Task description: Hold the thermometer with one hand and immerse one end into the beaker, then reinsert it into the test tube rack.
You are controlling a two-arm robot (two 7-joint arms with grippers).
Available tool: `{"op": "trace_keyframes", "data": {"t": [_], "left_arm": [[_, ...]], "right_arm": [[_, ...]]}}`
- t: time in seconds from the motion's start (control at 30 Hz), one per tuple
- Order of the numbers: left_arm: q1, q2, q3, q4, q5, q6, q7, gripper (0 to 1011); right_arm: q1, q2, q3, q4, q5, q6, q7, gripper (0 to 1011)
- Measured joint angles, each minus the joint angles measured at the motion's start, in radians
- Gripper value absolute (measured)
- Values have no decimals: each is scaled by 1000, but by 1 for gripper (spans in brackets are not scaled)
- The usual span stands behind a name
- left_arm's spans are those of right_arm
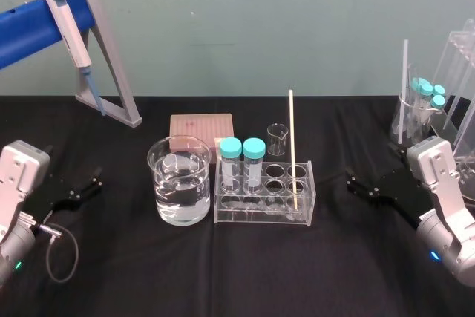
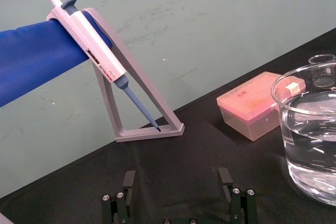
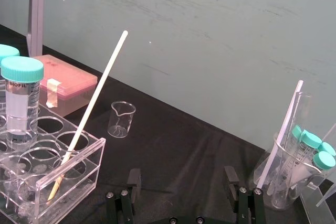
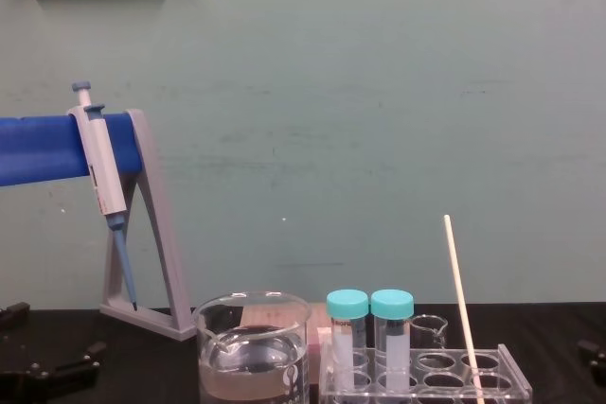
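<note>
My right gripper will next grab the thermometer's upper shaft (image 4: 455,268) (image 3: 107,70) above the holes, because the rack's clear sides are around the thermometer's lower end.
The thermometer (image 1: 292,150), a thin cream rod, stands slightly tilted in a right-hand hole of the clear test tube rack (image 1: 260,217). In the right wrist view the thermometer (image 3: 94,108) leans out of the rack (image 3: 79,174). The beaker (image 1: 179,181), holding clear liquid, sits just left of the rack, and its wall (image 2: 310,129) shows close in the left wrist view. My left gripper (image 1: 90,185) rests open on the cloth left of the beaker, nothing between its fingers (image 2: 128,179). My right gripper (image 1: 353,183) is open, right of the rack, and holds nothing.
Two teal-capped tubes (image 1: 242,159) stand in the rack's left holes. Behind are a pink tip box (image 1: 201,125) and a tiny glass beaker (image 1: 277,139). A pipette (image 1: 74,31) hangs on a grey stand (image 1: 115,79) at back left. Glassware with tubes (image 1: 427,105) crowds the right.
</note>
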Motion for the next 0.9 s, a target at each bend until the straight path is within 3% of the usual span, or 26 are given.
{"op": "trace_keyframes", "data": {"t": [0.9], "left_arm": [[0,0,0,0,0,0,0,1004]], "right_arm": [[0,0,0,0,0,0,0,1003]]}}
